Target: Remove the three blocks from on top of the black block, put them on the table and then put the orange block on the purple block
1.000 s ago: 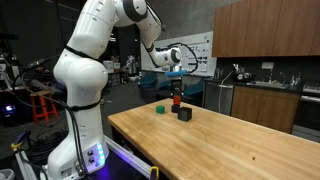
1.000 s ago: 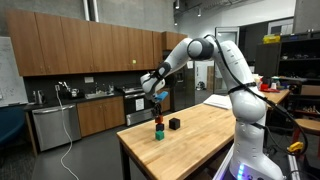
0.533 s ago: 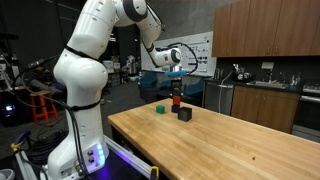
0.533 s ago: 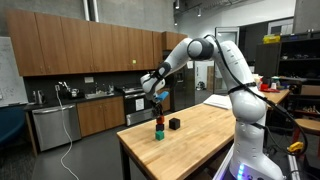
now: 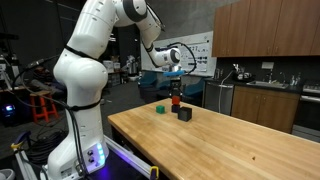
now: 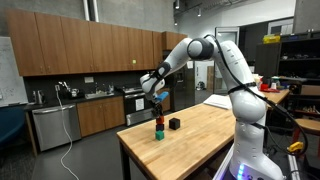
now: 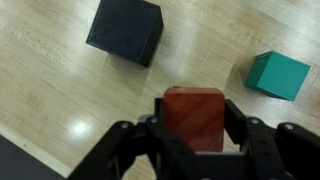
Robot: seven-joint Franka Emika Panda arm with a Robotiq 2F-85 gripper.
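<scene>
The purple block [image 5: 176,106] stands directly beneath the orange block, so the orange block would stay on the purple block and it is time for my gripper to open.
My gripper [image 7: 194,108] is shut on the orange block [image 7: 194,120], one jaw on each side. In both exterior views the orange block [image 5: 176,99] [image 6: 157,121] rests on top of the purple block [image 5: 176,106] [image 6: 157,127], near the table's far corner. In the wrist view the orange block hides the purple block. The black block [image 7: 125,30] [image 5: 185,114] [image 6: 174,124] stands alone on the table [image 5: 230,145], nothing on it. The green block [image 7: 278,75] [image 5: 160,108] [image 6: 157,133] lies on the table beside the stack.
The blocks sit close to the table's end edge [image 6: 135,140]. The robot base [image 5: 80,150] stands beside the table. Wooden cabinets and a counter [image 5: 265,100] are behind.
</scene>
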